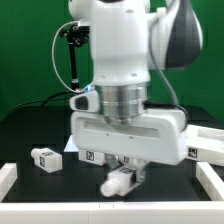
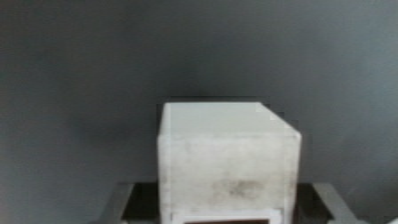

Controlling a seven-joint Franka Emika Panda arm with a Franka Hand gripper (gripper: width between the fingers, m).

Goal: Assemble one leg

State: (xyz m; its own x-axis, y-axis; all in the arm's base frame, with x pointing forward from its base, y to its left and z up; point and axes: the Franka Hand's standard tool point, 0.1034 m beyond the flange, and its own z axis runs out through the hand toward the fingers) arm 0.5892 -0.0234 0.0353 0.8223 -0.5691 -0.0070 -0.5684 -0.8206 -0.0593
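Observation:
The white leg would drop if I opened my gripper now, because the leg hangs above the black table in the exterior view. I should first move it about 11 cm across, toward the left side of the exterior view, and lower it about 3 cm, then open my gripper to let go.
My gripper (image 1: 120, 172) hangs low at the front of the table in the exterior view. It is shut on a white leg (image 1: 117, 183), which lies crosswise under the hand just above the black table. In the wrist view the leg (image 2: 228, 150) is a white block filling the middle, with one grey finger (image 2: 132, 200) on each side of it and my gripper (image 2: 228, 206) closed round it. A white tabletop piece (image 1: 90, 152) with tags on its edge lies just behind the hand, largely hidden by it.
Another white leg (image 1: 45, 157) with tags lies toward the exterior view's left. A white tagged part (image 1: 205, 148) sits toward the right. White bars lie at the front left (image 1: 7, 176) and front right (image 1: 208, 185). A black pole (image 1: 72, 55) stands behind.

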